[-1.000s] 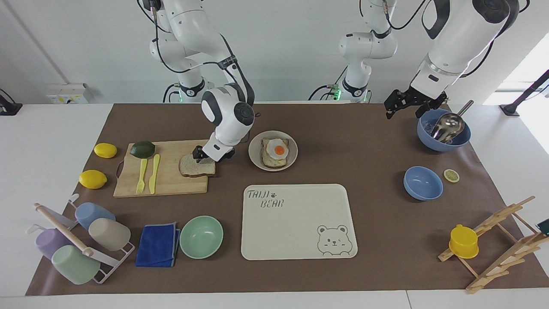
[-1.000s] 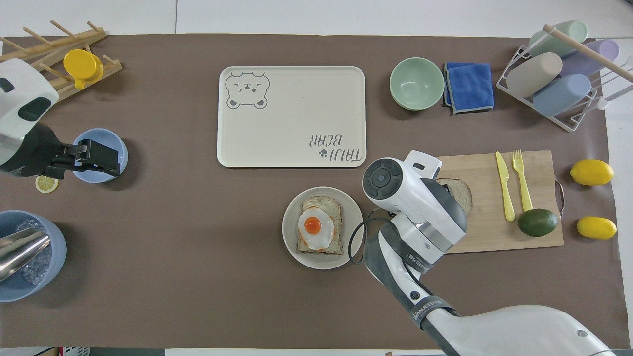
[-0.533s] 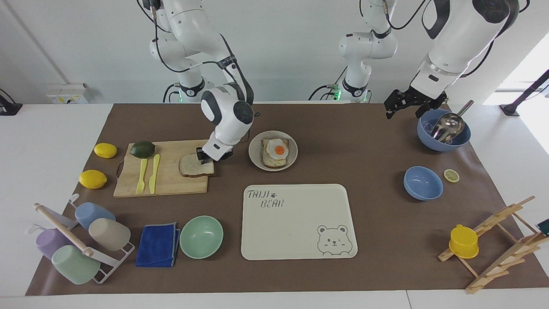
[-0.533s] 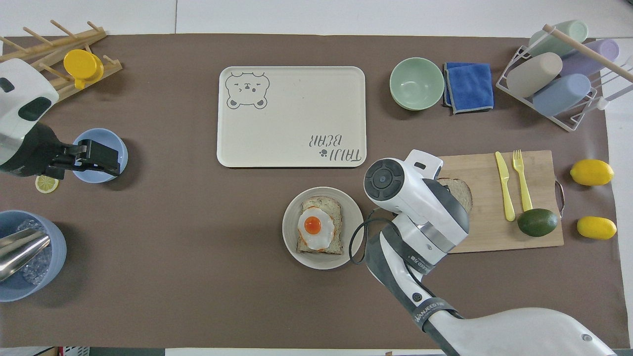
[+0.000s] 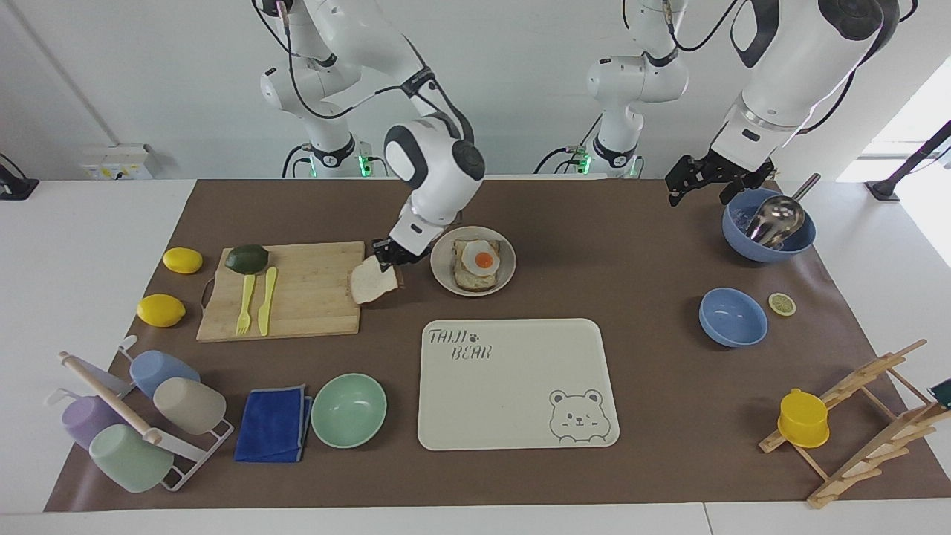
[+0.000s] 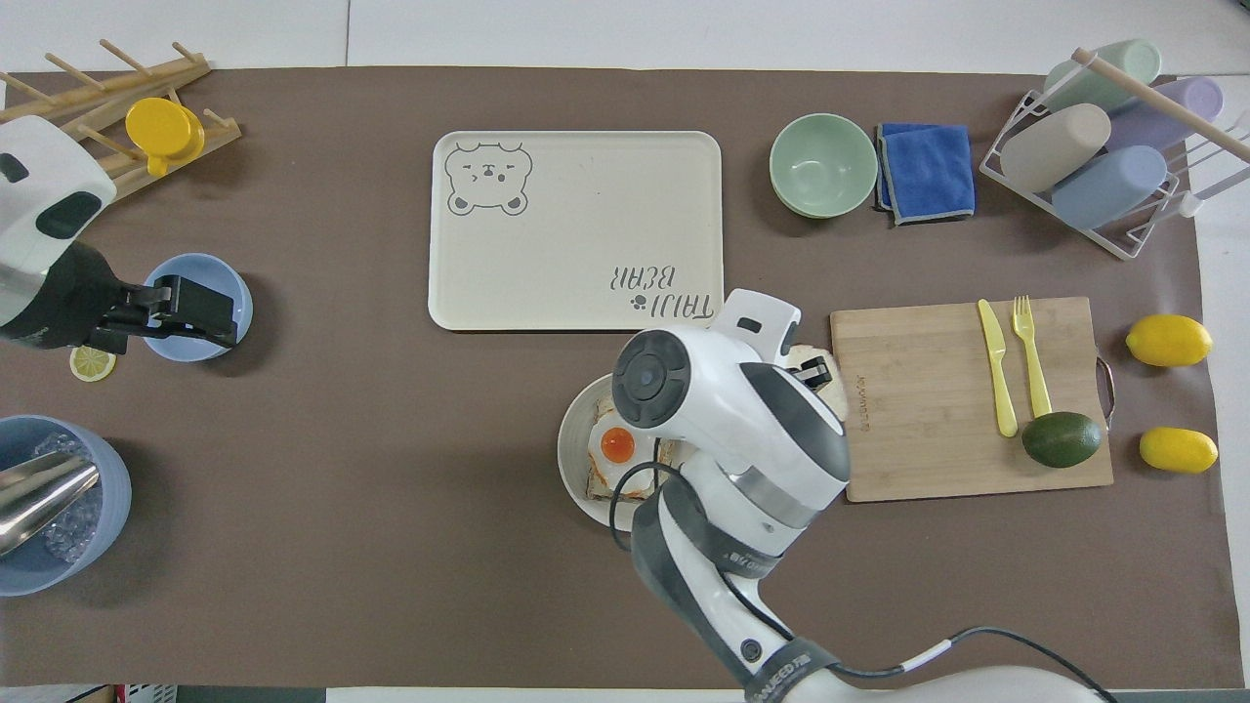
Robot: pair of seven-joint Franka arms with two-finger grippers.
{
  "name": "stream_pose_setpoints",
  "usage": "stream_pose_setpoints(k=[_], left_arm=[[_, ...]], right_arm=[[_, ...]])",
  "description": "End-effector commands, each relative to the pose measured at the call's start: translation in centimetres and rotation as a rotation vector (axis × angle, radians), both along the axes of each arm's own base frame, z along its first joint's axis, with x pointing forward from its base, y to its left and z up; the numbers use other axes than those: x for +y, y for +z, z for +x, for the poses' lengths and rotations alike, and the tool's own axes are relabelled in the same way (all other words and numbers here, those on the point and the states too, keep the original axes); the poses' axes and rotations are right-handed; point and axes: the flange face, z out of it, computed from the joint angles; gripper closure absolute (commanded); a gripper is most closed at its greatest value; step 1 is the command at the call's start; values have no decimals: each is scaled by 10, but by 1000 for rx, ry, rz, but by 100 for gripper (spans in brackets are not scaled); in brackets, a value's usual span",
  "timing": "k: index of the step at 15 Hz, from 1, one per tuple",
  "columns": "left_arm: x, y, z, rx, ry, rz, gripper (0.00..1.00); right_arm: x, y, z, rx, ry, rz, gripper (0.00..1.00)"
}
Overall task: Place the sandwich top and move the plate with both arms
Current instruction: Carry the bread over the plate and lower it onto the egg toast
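Observation:
My right gripper should move the pale bread slice (image 6: 831, 381) about 15 cm across, over the toast, and about 2 cm down before opening to let go: in the overhead view the slice is beside the toast with egg (image 6: 620, 446).
The sandwich top (image 5: 369, 282), a plain slice of pale bread, hangs tilted from my right gripper (image 5: 391, 255), which is shut on its upper edge. It is in the air over the cutting board's end beside the plate (image 5: 446, 276). The small round beige plate holds a toast slice with a fried egg (image 5: 476, 261). In the overhead view the right arm covers most of the held slice and part of the plate (image 6: 571, 469). My left gripper (image 5: 697, 195) is open and empty and waits in the air near the small blue bowl.
The wooden cutting board (image 5: 297, 297) carries a yellow knife and fork and an avocado (image 5: 247, 258). The cream bear tray (image 5: 513, 383) lies farther from the robots than the plate, with a mint bowl (image 5: 348, 409) and a blue cloth (image 5: 273, 423) beside it. A small blue bowl (image 5: 732, 317) sits toward the left arm's end.
My right gripper has lifted the bread slice off the cutting board and carried it toward the plate; the slice now hangs tilted. The left arm has not moved.

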Motion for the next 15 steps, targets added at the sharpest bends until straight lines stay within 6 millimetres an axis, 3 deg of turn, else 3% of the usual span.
stream_pose_setpoints(k=[1,3,5,6,8,14,15], left_arm=[[3,3,-5,-3,-2,21,0],[3,3,-5,-3,-2,21,0],[3,3,-5,-3,-2,22,0],[3,3,-5,-3,-2,22,0],[3,3,-5,-3,-2,22,0],[3,3,-5,-3,-2,21,0],[3,3,-5,-3,-2,21,0]], right_arm=[[50,28,-1,-2,14,64,100],[79,29,-15,-10,48,106,100],[94,24,-21,-24,-2,158,100],[112,16,-35,-27,19,162,100],[117,4,-39,-24,22,148,100],[122,-5,-48,-28,17,174,100],[119,-8,-48,-20,12,184,83]])
